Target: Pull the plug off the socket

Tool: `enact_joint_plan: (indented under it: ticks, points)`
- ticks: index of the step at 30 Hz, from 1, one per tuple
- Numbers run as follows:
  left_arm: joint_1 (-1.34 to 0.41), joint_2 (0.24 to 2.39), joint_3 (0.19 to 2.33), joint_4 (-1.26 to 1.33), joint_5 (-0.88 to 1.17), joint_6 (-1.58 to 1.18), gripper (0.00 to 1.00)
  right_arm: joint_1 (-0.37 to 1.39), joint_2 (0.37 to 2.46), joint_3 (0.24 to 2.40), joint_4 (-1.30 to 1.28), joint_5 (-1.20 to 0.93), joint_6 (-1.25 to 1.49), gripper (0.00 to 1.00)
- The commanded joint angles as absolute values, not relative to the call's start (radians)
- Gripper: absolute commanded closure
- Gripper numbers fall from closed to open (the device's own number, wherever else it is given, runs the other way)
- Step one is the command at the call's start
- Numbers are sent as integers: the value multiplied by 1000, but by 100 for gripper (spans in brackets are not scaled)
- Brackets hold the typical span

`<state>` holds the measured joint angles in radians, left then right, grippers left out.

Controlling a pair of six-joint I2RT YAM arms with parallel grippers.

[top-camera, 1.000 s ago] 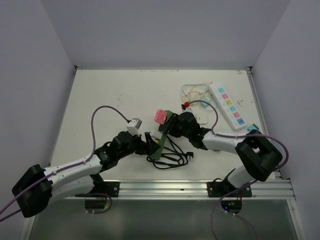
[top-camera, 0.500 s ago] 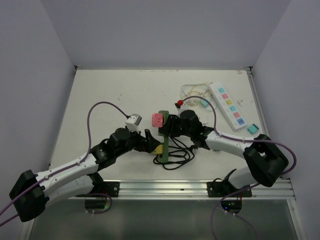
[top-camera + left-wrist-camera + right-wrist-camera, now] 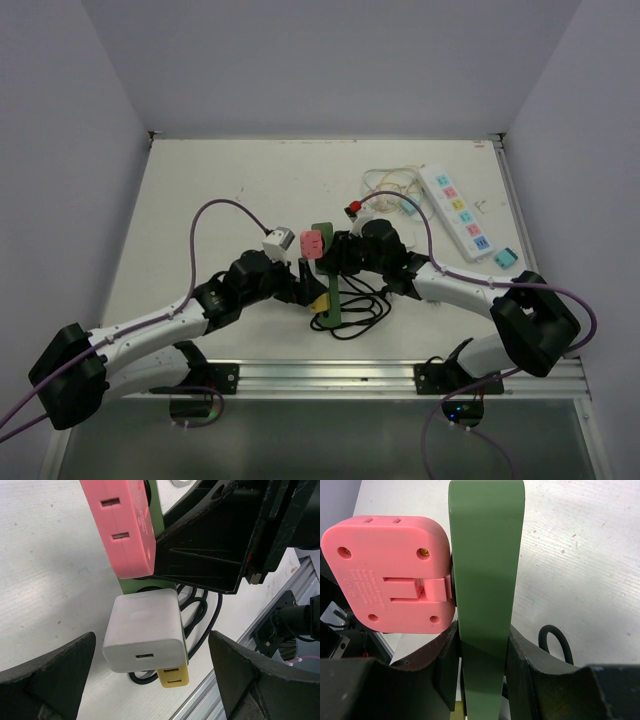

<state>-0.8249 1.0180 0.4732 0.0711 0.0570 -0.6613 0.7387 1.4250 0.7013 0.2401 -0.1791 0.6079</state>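
I should close my left gripper on the charger (image 3: 145,630) now, because the charger is between my fingers in the left wrist view, and they are level with its sides.
A green power strip (image 3: 325,272) is held off the table, with a pink plug (image 3: 313,243) at its far end and a yellow plug (image 3: 318,300) near its lower end. My right gripper (image 3: 337,257) is shut on the strip (image 3: 487,555), one finger on each edge, just below the pink plug (image 3: 390,575). In the left wrist view a white charger (image 3: 145,630) sits in the strip (image 3: 145,586) between the pink plug (image 3: 125,525) and the yellow plug (image 3: 172,676). My left gripper (image 3: 152,637) is open, its fingers on either side of the charger and not touching it.
The strip's black cable (image 3: 357,310) lies coiled on the table below it. A white power strip (image 3: 456,212) with coloured sockets, thin white cables (image 3: 388,185) and a teal plug (image 3: 505,258) are at the back right. A metal rail (image 3: 400,377) runs along the near edge.
My right gripper has turned the green strip a little, about in place, so that it is nearly end-on to the back wall. My left gripper has moved up and right, closer to the strip.
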Motion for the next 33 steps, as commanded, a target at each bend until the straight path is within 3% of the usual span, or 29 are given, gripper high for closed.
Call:
enact_joint_plan:
  ticks: [1,7,10,16,22,33]
  points:
    - [-819,1035,476,155,94,-663,3,733,1373,752,330,-213,575,100]
    - [-818,1068,469,198,89,-678,11,733,1370,750,337,-224,577,100]
    - [-819,1074,457,221,84,-693,21,733,1362,747,337,-224,569,100]
    - [-818,1066,439,230,89,-716,52,733,1356,738,327,-203,555,100]
    - [-818,1017,428,186,60,-719,97,732,1338,724,275,-126,494,100]
    - [-819,855,393,80,8,-742,100,695,1313,692,164,74,356,100]
